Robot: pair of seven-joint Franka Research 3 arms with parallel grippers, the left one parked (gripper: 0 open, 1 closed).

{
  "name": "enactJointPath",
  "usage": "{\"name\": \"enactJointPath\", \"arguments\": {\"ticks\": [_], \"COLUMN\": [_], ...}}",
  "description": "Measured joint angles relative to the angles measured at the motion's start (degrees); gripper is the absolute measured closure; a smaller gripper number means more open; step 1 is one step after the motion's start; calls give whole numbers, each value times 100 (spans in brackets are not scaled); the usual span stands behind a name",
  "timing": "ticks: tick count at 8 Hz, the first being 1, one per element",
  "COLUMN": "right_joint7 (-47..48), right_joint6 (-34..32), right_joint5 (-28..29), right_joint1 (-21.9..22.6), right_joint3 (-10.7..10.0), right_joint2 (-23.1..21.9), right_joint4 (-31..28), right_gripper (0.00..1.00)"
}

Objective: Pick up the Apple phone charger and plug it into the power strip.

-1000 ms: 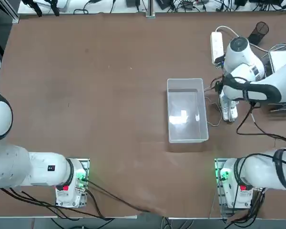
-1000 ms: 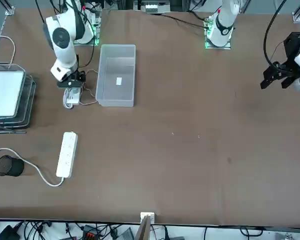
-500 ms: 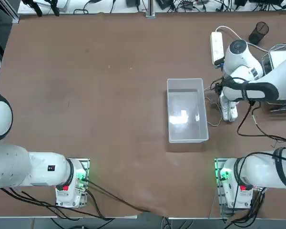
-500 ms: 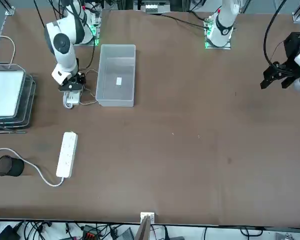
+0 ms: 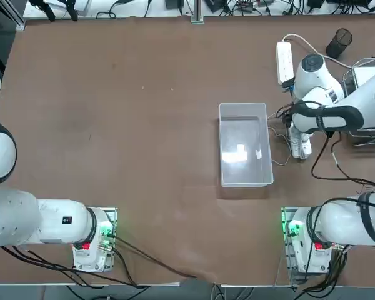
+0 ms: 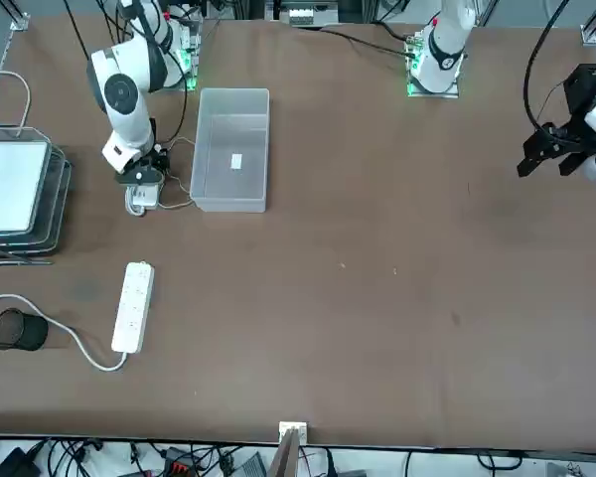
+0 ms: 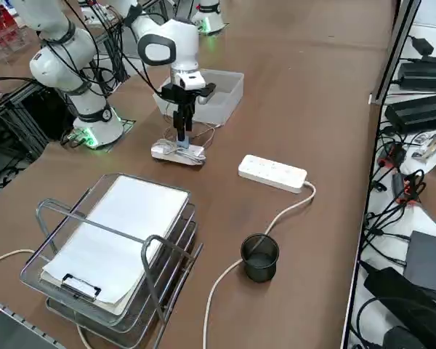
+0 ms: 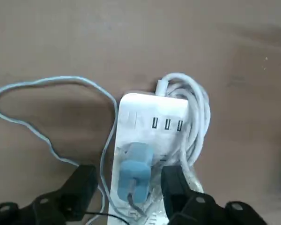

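My right gripper will grab the Apple phone charger next by its pale cube body (image 8: 135, 169), so that I can then plug the charger into the power strip.
The Apple phone charger (image 8: 133, 168), a small pale cube, sits on a white strip wrapped in wires (image 8: 152, 119), and its thin cable (image 8: 47, 89) loops away over the table. My right gripper (image 8: 127, 190) hangs straight down over it, open. One of its fingers (image 8: 82, 187) stands on each side of the cube, and I see no grip. The hand shows low over the wrapped strip (image 7: 178, 153) in the right side view too. The power strip (image 5: 285, 61), a bare white bar with a thick cord, lies farther out on the table (image 6: 132, 306).
A clear plastic bin (image 5: 242, 145) stands close beside the wrapped strip. A wire tray with paper (image 6: 10, 189) and a black cup (image 6: 18, 330) sit near the table's edge on the working arm's side. The parked left arm is far off.
The right arm has settled slightly lower over the wrapped strip, bringing its hand closer around the charger. Nothing on the table has moved.
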Motion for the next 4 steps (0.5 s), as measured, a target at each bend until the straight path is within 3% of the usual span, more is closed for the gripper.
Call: {"name": "enactJointPath", "arguments": {"ticks": [4], "right_joint7": [56], "right_joint6": [18], "right_joint5": [0], "right_joint1": [-17], "right_joint3": [0], "right_joint2": [119], "right_joint4": [0], "right_gripper": [22]}}
